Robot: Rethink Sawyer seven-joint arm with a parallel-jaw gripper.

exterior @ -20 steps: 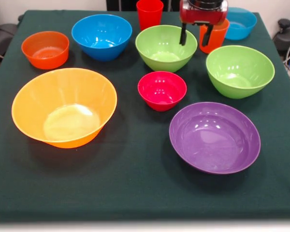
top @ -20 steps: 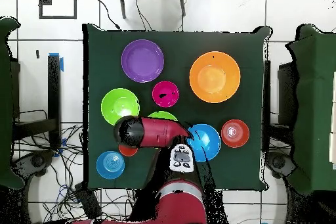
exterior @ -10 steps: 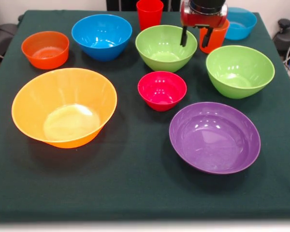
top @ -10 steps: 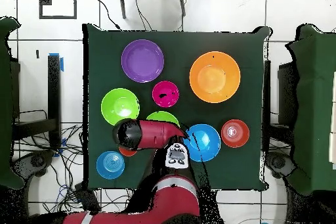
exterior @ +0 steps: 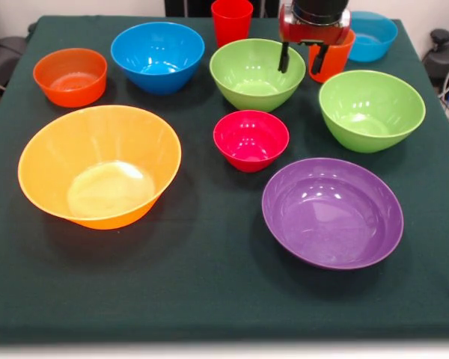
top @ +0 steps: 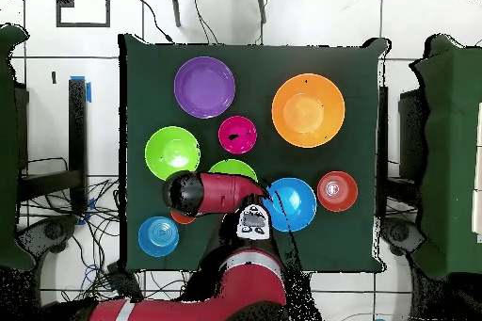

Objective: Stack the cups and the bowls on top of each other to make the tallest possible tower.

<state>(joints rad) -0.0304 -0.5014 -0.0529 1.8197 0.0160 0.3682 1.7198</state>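
I will grab the lime green bowl by its rim [exterior: 298, 61] with my gripper next. This starts stacking the bowls into a tower.
My gripper [exterior: 300, 60] hangs open and empty at the table's far side. One finger is over the far right rim of a lime green bowl [exterior: 257, 73], the other overlaps the left side of the orange cup [exterior: 335, 54]. The red cup [exterior: 232, 19] stands left of it. The bowls all stand apart on the cloth: blue [exterior: 158, 56], small orange-red [exterior: 70, 76], large orange [exterior: 99, 164], small red [exterior: 251, 139], second lime green [exterior: 371, 108], purple [exterior: 332, 212], light blue [exterior: 374, 35]. In the overhead view the arm [top: 212, 191] covers the orange cup [top: 184, 216] and part of a green bowl [top: 232, 166].
The dark green cloth table [exterior: 209, 284] holds everything. Nothing is stacked. Chairs and cables lie off the table's sides in the overhead view [top: 38, 185].
The gripper has shifted slightly toward the robot's side, staying by the orange cup. No cup or bowl has moved.
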